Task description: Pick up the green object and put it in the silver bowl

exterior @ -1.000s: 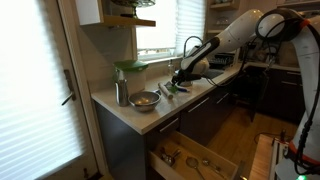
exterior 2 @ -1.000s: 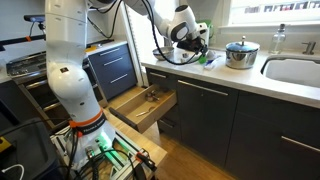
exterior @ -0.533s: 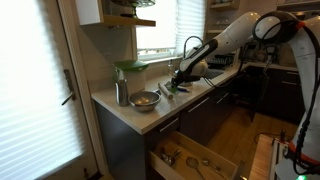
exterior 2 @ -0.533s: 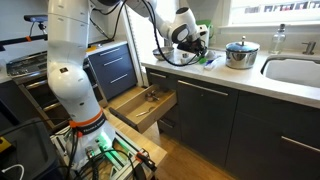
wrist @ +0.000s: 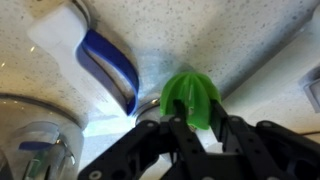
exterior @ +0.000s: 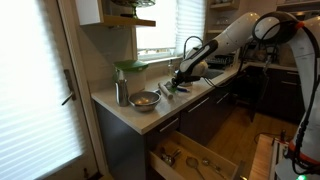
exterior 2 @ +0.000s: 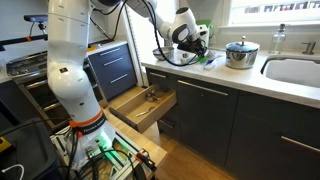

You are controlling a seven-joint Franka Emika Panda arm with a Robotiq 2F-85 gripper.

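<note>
I am pinching the green object by its ridged body (exterior: 172,86) (wrist: 191,97) with my gripper's fingers, so it would rise off the counter if I lifted my gripper now.
The green object (wrist: 192,98) is a small ridged green piece on the speckled counter. In the wrist view it sits between my gripper's (wrist: 196,122) two black fingers, which close against its sides. In both exterior views my gripper (exterior: 178,80) (exterior 2: 195,47) is down at the counter, with a bit of green (exterior: 171,89) beneath it. The silver bowl (exterior: 145,99) stands empty on the counter a short way from the gripper, towards the counter's end.
A tall steel cup (exterior: 121,93) stands beside the bowl. A steel pot with a lid (exterior 2: 240,52) is behind. A white and blue item (wrist: 95,55) lies by the green object. A drawer (exterior: 195,155) (exterior 2: 145,105) stands open below the counter. A sink (exterior 2: 295,70) is nearby.
</note>
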